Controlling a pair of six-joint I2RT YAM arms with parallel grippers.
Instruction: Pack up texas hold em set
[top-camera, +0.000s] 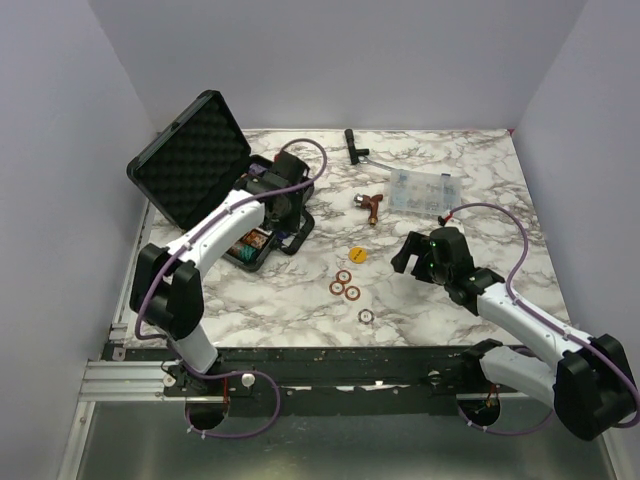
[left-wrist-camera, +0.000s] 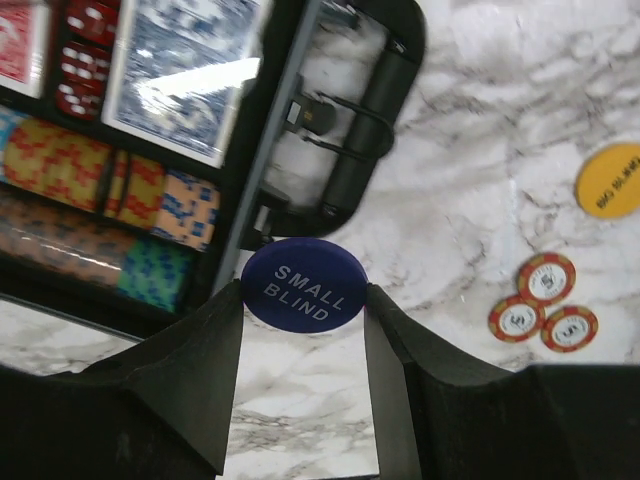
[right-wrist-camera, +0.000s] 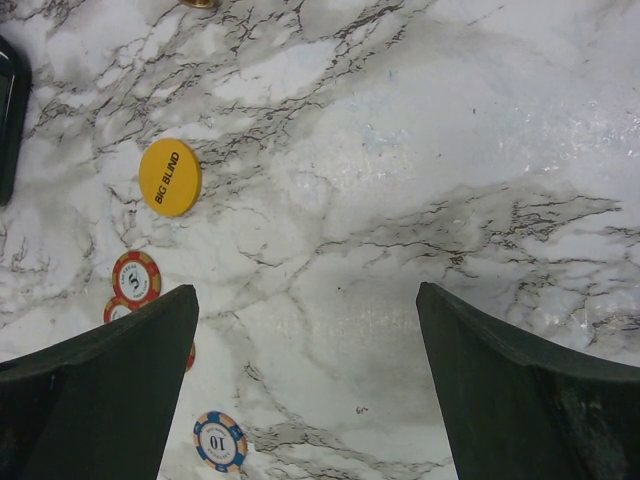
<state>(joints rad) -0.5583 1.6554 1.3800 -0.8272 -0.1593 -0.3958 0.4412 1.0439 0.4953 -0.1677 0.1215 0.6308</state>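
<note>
The chip hangs outside the case's front edge and would fall beside the case if I opened now, so my left gripper needs to move it about 7 cm to the left and about 7 cm down, into the case, before letting go.
The black briefcase (top-camera: 262, 240) lies open at the back left, its foam-lined lid (top-camera: 190, 160) raised. My left gripper (top-camera: 285, 205) hovers by the case's front edge, shut on a blue "SMALL BLIND" chip (left-wrist-camera: 305, 285) pinched by its rim between the fingertips. Inside the case are a blue card deck (left-wrist-camera: 185, 70) and rows of multicoloured poker chips (left-wrist-camera: 110, 190); the handle (left-wrist-camera: 355, 130) lies just beyond the held chip. On the marble lie a yellow "BIG BLIND" chip (top-camera: 355, 255), red chips (top-camera: 345, 285) and a blue 10 chip (right-wrist-camera: 220, 441). My right gripper (right-wrist-camera: 305, 300) stands open above bare marble.
A clear plastic compartment box (top-camera: 425, 190) sits at the back right. A small brown object (top-camera: 371, 205) lies to its left and a black T-shaped tool (top-camera: 353, 143) near the back wall. White walls close in the table on three sides.
</note>
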